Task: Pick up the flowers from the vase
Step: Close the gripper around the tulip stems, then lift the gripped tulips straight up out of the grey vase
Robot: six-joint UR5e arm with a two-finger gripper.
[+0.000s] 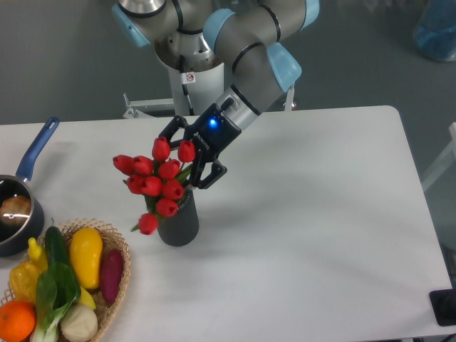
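I will pick up the flowers (158, 178) from the dark grey vase (179, 222) next, so I will grab them by their green stems with my gripper.
The flowers (158, 178), a bunch of red tulip buds with green stems, stand in the dark grey ribbed vase (179, 222) near the table's middle left and lean to the left. My gripper (187, 158) comes down from the upper right, right behind the top of the bunch. Its two black fingers (208, 175) are spread wide, one on each side of the upper buds. They do not visibly press on the flowers. The lower stems are hidden inside the vase.
A wicker basket (120, 246) of yellow, green, purple and orange vegetables sits at the front left, close to the vase. A dark saucepan with a blue handle (35, 151) is at the left edge. The white table (320, 214) extends to the right.
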